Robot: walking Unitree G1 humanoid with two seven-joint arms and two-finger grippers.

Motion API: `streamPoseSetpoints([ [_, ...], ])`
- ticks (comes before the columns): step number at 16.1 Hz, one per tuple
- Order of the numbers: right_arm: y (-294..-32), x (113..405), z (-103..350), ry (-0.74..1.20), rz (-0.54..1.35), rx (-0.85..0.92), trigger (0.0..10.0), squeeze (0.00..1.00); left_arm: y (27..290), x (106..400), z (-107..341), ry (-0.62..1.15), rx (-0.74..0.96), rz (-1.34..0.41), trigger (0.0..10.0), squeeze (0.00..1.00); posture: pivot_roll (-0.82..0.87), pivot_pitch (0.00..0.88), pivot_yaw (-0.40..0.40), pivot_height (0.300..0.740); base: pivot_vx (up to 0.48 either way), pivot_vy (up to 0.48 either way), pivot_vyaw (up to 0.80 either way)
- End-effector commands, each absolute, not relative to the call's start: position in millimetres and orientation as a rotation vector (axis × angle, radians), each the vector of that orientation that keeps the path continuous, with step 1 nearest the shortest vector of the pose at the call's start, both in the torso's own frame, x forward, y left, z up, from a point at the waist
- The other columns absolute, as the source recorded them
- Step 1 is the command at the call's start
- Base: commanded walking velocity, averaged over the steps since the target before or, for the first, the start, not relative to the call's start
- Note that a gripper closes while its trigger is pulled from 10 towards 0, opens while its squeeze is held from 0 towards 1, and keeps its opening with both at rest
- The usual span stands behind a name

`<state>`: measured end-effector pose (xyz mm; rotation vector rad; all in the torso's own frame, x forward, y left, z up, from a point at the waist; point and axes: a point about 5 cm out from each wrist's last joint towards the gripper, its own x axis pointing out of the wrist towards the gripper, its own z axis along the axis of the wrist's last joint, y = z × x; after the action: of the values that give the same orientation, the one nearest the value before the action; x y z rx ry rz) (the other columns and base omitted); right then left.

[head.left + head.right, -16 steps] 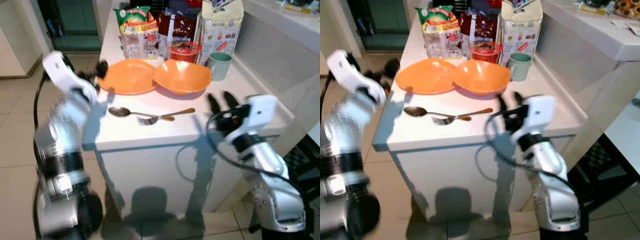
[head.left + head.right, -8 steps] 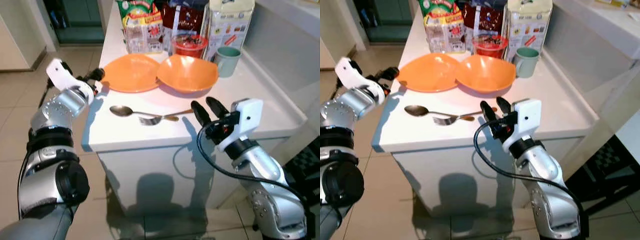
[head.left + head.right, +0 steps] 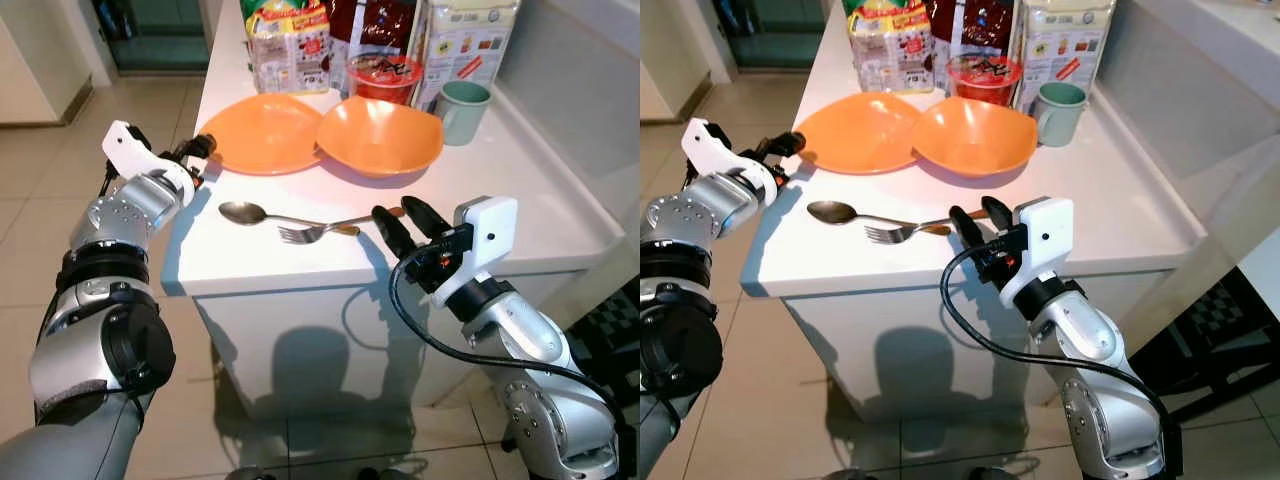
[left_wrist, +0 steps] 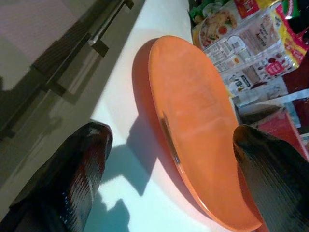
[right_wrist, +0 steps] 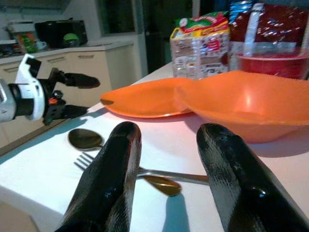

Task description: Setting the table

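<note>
The bowl sits tight against one side of the plate, so next my left gripper needs to grab the plate's rim on the side away from the orange bowl [image 3: 380, 137].
An orange plate [image 3: 262, 133] and an orange bowl [image 3: 380, 137] sit side by side on the white table [image 3: 500, 215]. In front of them lie a spoon [image 3: 245, 212] and a fork [image 3: 310, 233], with their handles crossing. My left gripper [image 3: 200, 160] is open at the plate's left rim. In the left wrist view its fingers [image 4: 72, 169] stand wide apart, with the plate [image 4: 193, 125] just ahead between them. My right gripper [image 3: 400, 225] is open at the handle ends of the cutlery, and the fork [image 5: 145, 171] lies between its fingers [image 5: 108, 179].
A teal mug [image 3: 462, 110], a red cup [image 3: 385, 75], snack bags [image 3: 290, 45] and a carton [image 3: 465, 40] crowd the table's far end. A raised counter wall [image 3: 580, 90] runs along the right. Tiled floor [image 3: 40, 170] lies to the left.
My right gripper has moved left to the cutlery handles. My left arm has come down and settled at the plate's left rim. The camera has shifted too.
</note>
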<state>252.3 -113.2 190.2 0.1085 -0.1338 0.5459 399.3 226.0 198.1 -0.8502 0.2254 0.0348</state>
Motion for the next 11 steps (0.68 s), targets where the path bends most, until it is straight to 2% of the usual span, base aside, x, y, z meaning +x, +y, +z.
streamPoseSetpoints([
  [1,-112.6,250.7,193.5,-0.137,0.564,0.105,10.0,0.00,223.6,400.9,198.1,0.225,-0.883,0.020,10.0,0.00,0.00,0.108,-0.022,0.740,0.000,0.000,0.00],
  [7,-113.0,249.8,194.6,-0.130,0.561,0.106,10.0,0.00,215.1,406.9,216.5,0.139,-0.937,-0.086,10.0,0.00,-0.01,0.113,-0.020,0.740,0.000,0.000,0.00],
  [11,-113.1,249.6,194.2,-0.126,0.556,0.107,10.0,0.00,218.6,407.6,219.4,0.131,-0.903,-0.076,10.0,0.00,-0.01,0.103,-0.018,0.740,0.000,0.000,0.00],
])
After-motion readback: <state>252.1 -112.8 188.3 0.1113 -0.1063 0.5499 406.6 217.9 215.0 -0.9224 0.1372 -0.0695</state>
